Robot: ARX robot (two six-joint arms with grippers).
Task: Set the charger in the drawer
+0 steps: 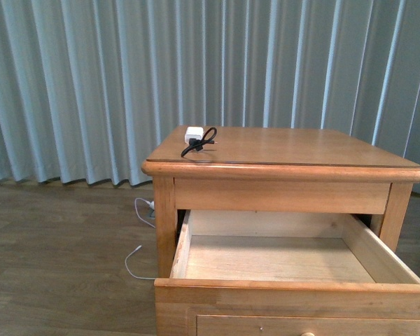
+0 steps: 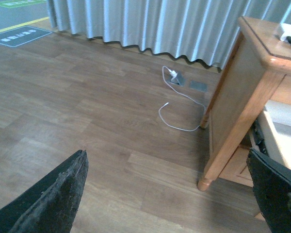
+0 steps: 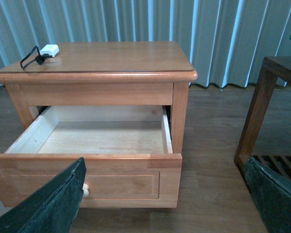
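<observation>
Next, my left gripper grabs the black cable by its raised loop (image 1: 212,131). That loop arches up while the plug end (image 1: 187,152) lies low on the wooden top.
The charger (image 1: 194,134) (image 3: 49,50) (image 2: 286,31), a small white block with a looped black cable, lies near the left edge of the wooden nightstand top (image 1: 287,150). The drawer (image 1: 294,290) is pulled out, with nothing inside; in the right wrist view the drawer (image 3: 136,179) shows its panel front and knob. My left gripper (image 2: 167,194) hangs open over the floor left of the nightstand. My right gripper (image 3: 165,194) is open in front of the drawer, well short of it. Neither arm shows in the front view.
A thin white cable (image 2: 177,104) with a white plug trails on the wood floor (image 2: 87,111) by the nightstand's left leg. A dark wooden side table (image 3: 271,102) stands to the right of the nightstand. Grey curtains (image 1: 196,63) hang behind.
</observation>
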